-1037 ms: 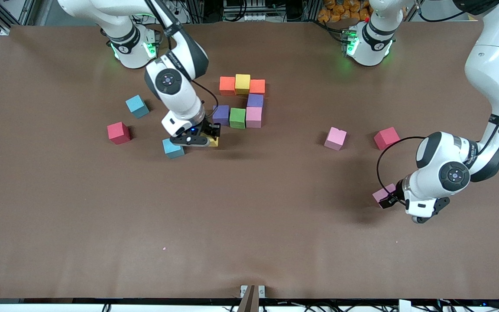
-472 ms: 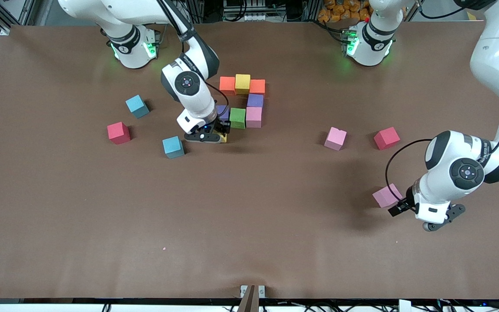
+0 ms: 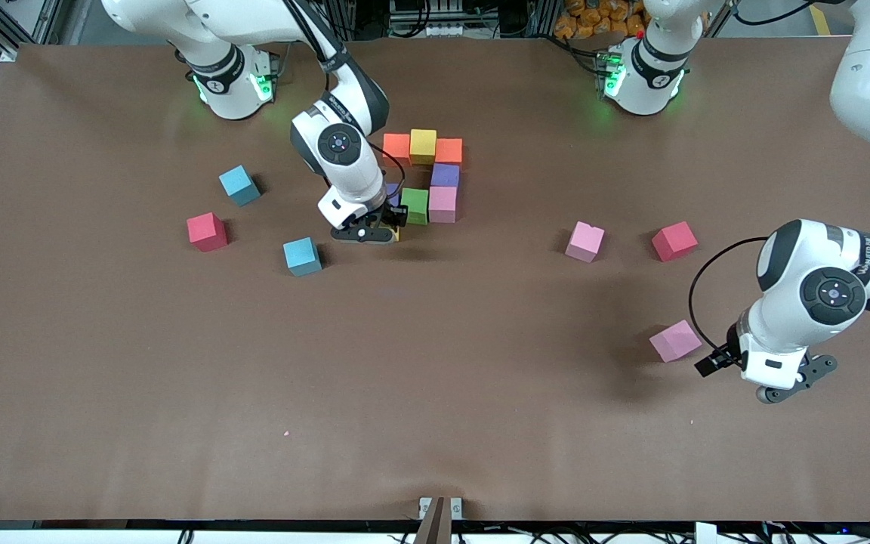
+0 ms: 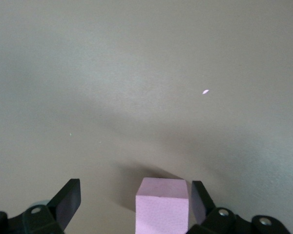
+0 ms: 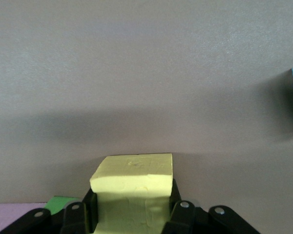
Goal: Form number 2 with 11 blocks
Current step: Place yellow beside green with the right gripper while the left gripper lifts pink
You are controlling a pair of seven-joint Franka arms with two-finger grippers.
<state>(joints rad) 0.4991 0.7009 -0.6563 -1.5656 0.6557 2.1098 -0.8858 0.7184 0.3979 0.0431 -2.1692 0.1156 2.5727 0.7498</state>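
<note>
I need to open my right gripper now, because the yellow block's lower edge is resting on the tabletop beside the green block [image 3: 414, 205].
My right gripper [image 3: 371, 233] is shut on a yellow block [image 5: 132, 190], low over the table beside the green block [image 3: 414, 205] and the half-hidden purple block [image 3: 390, 193]. These belong to a cluster with two orange blocks [image 3: 396, 149], a yellow block [image 3: 423, 145], a second purple block [image 3: 445, 175] and a pink block [image 3: 442, 204]. My left gripper [image 3: 786, 384] hangs open beside a loose pink block [image 3: 675, 340]. In the left wrist view that pink block [image 4: 162, 204] shows between the spread fingers [image 4: 68, 202], ungripped.
Loose on the table lie two light blue blocks [image 3: 239, 185] [image 3: 302, 256], two red cubes [image 3: 207, 231] [image 3: 674, 240] and another pink block [image 3: 584, 241]. The brown table [image 3: 435, 393] stretches bare toward the front camera.
My right gripper carried the yellow block away from the light blue block to beside the purple and green blocks. My left gripper drifted off the pink block toward the left arm's end.
</note>
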